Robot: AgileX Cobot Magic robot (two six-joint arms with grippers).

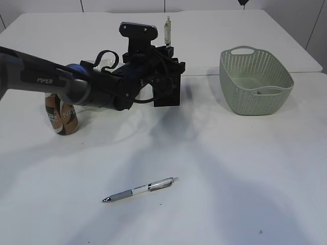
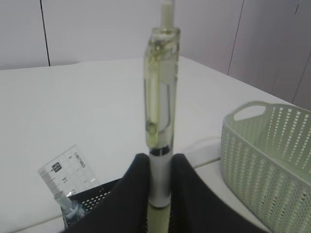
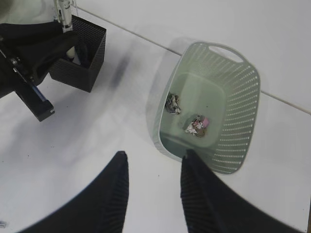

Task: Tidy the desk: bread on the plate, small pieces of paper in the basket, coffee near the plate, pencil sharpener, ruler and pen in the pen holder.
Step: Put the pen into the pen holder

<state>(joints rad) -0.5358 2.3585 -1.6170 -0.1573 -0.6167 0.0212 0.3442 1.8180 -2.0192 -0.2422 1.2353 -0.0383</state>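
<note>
The lower end of the yellowish clear pen stands in the holder's opening, so the pen would drop into the holder. My left gripper should release it now.
My left gripper is shut on a yellowish clear pen, held upright just above the black mesh pen holder. A clear ruler stands in the holder. In the exterior view the gripper hangs over the holder with the pen sticking up. A second pen, grey and white, lies on the table near the front. A brown coffee bottle stands at the left behind the arm. My right gripper is open and empty above the table beside the basket. Bread and pencil sharpener are out of view; the plate is partly in view behind the arm.
The green basket sits at the right with crumpled paper pieces inside. A seam between two tabletops runs behind the holder. The left arm stretches across from the left edge.
</note>
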